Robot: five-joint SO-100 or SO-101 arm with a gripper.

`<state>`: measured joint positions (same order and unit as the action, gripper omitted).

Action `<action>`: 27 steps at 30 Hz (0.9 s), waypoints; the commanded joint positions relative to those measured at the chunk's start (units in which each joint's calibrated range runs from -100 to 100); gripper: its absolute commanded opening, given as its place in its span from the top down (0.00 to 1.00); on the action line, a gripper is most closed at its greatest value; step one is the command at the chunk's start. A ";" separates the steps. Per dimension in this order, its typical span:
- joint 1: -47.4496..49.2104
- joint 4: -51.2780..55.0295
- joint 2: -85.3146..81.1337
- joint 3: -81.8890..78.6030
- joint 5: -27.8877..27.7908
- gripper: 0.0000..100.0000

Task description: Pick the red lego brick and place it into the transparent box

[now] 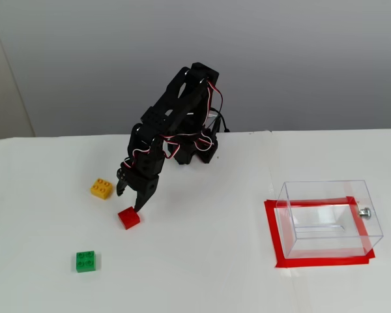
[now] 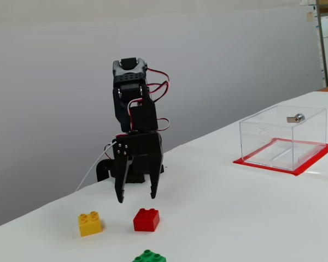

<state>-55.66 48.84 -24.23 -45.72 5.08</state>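
Note:
I will next pick up the red lego brick by its body (image 1: 129, 218) with my gripper, to put it into the transparent box (image 1: 328, 218).
The red lego brick (image 1: 129, 218) (image 2: 146, 220) lies on the white table in both fixed views. My black gripper (image 1: 128, 200) (image 2: 135, 198) hangs open just above and slightly behind it, fingers spread and pointing down, nothing between them. No part of the gripper touches the brick. Far to the right stands the transparent box (image 1: 328, 218) (image 2: 282, 136) on a red tape rectangle, a small silver knob on its side. Nothing lies inside the box.
A yellow brick (image 1: 101, 188) (image 2: 90, 224) lies left of the gripper. A green brick (image 1: 85, 261) (image 2: 148, 257) sits nearer the front edge. The arm's base (image 1: 195, 147) stands at the table's back edge by the grey wall.

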 commanded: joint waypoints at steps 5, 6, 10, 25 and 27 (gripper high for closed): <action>3.94 -0.54 0.09 1.51 0.24 0.73; 4.39 -0.54 0.09 1.42 0.24 0.73; 4.98 -3.41 0.26 1.14 0.24 0.73; 3.13 -6.72 7.30 1.87 0.19 0.73; 3.13 -8.46 7.38 1.60 0.19 0.73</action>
<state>-52.14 42.42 -16.87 -45.72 5.23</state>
